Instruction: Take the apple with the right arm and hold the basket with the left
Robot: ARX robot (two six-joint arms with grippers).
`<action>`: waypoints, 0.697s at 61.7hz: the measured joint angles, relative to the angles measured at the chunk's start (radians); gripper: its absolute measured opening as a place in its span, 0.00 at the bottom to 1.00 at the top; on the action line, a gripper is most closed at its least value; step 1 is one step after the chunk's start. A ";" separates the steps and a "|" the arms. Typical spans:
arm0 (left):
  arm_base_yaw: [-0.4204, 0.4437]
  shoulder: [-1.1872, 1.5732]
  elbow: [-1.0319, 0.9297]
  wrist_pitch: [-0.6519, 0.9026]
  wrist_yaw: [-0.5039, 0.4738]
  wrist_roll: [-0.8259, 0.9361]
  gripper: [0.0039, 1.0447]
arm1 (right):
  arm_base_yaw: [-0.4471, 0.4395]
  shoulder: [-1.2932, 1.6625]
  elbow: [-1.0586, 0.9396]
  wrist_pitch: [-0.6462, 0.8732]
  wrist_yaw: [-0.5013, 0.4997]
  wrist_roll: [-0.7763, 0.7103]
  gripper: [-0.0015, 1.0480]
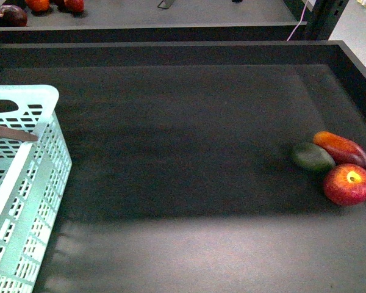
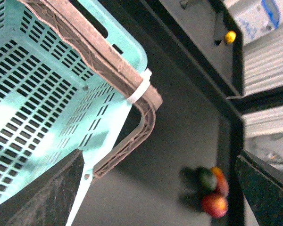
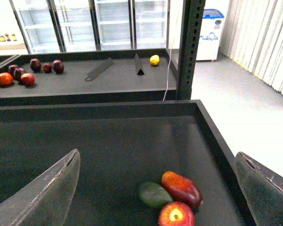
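Note:
My left gripper is to hold the basket for the apple (image 1: 348, 184), so next it should grab the basket by its brown handle (image 1: 9, 133).
The apple (image 1: 348, 184), round and red with a yellow patch, lies at the right of the dark tray, touching a green oval fruit (image 1: 313, 157) and an oblong red-orange fruit (image 1: 340, 148). In the right wrist view my right gripper (image 3: 156, 157) is open above and short of the apple (image 3: 176, 214), holding nothing. The pale teal basket (image 1: 24, 97) stands at the tray's left edge. In the left wrist view my left gripper (image 2: 159, 157) is open well short of the basket (image 2: 47, 94) and its grey-brown handle (image 2: 146, 117). The apple (image 2: 215, 205) shows far off.
The tray's raised dark wall (image 1: 354, 61) runs along the back and right, close to the fruit. Behind it a shelf (image 3: 108, 80) holds several red fruits and a yellow one (image 3: 154, 60). A metal post (image 3: 188, 47) rises at the back right corner.

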 joint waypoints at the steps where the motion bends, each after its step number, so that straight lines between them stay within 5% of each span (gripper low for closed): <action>1: 0.009 0.013 0.003 0.013 0.008 -0.023 0.94 | 0.000 0.000 0.000 0.000 0.000 0.000 0.92; 10: 0.123 0.276 0.024 0.250 0.108 -0.227 0.94 | 0.000 0.000 0.000 0.000 0.000 0.000 0.92; 24: 0.183 0.713 0.071 0.582 0.114 -0.430 0.94 | 0.000 0.000 0.000 0.000 0.000 0.000 0.92; 43: 0.191 0.999 0.184 0.735 0.057 -0.550 0.94 | 0.000 0.000 0.000 0.000 0.000 0.000 0.92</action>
